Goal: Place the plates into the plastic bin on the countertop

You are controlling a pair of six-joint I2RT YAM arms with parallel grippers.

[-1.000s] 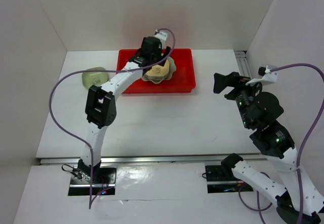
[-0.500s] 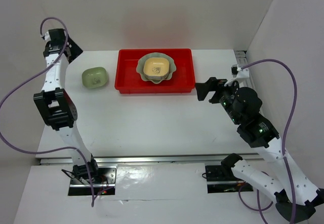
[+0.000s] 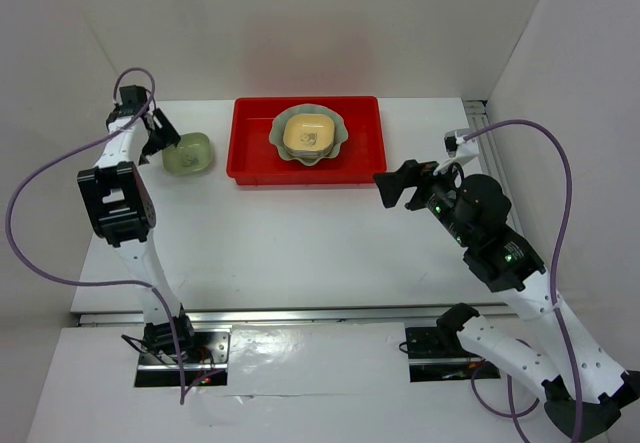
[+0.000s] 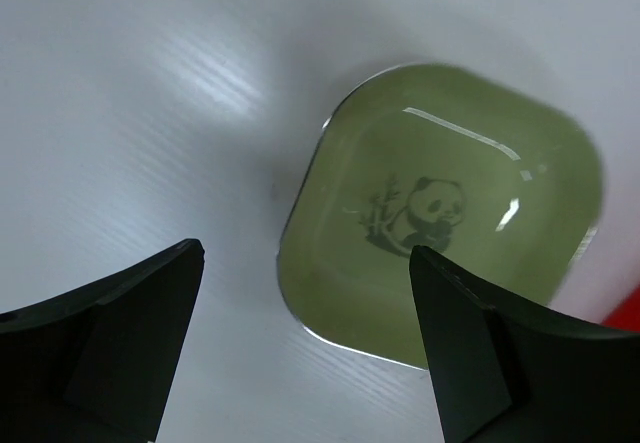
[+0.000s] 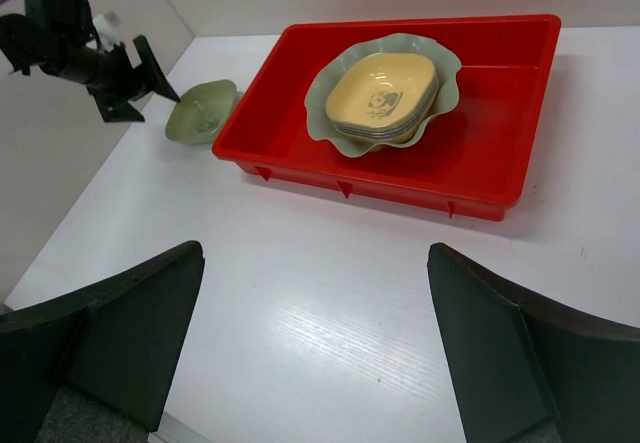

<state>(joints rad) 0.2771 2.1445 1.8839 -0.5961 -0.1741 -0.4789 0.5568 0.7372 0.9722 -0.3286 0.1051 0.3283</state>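
The panda-printed plate's rim is below my left gripper's fingers, so my left gripper needs to come down before it closes on the plate.
The red plastic bin (image 3: pixel 362 155) stands at the back of the white countertop (image 3: pixel 300 233). In it the large pale green scalloped plate (image 3: pixel 341 135) holds a stack of small plates with a yellow one (image 3: pixel 308 133) on top. One small green plate (image 3: pixel 188 153) lies on the countertop left of the bin. My left gripper (image 3: pixel 163 136) is open just left of that plate; in the left wrist view its jaws (image 4: pixel 305 253) straddle the near edge of the panda-printed plate (image 4: pixel 440 213). My right gripper (image 3: pixel 396 185) is open and empty, right of the bin, above bare table (image 5: pixel 315 253).
White walls close in the back and both sides. A metal rail (image 3: pixel 478 123) runs along the right back edge. Purple cables loop above both arms. The right wrist view shows the bin (image 5: pixel 500 148), the green plate (image 5: pixel 203 111) and the left gripper (image 5: pixel 148 75).
The left gripper left the bin, swung out to the far left wall, then came down beside the green plate. The right gripper crept leftward.
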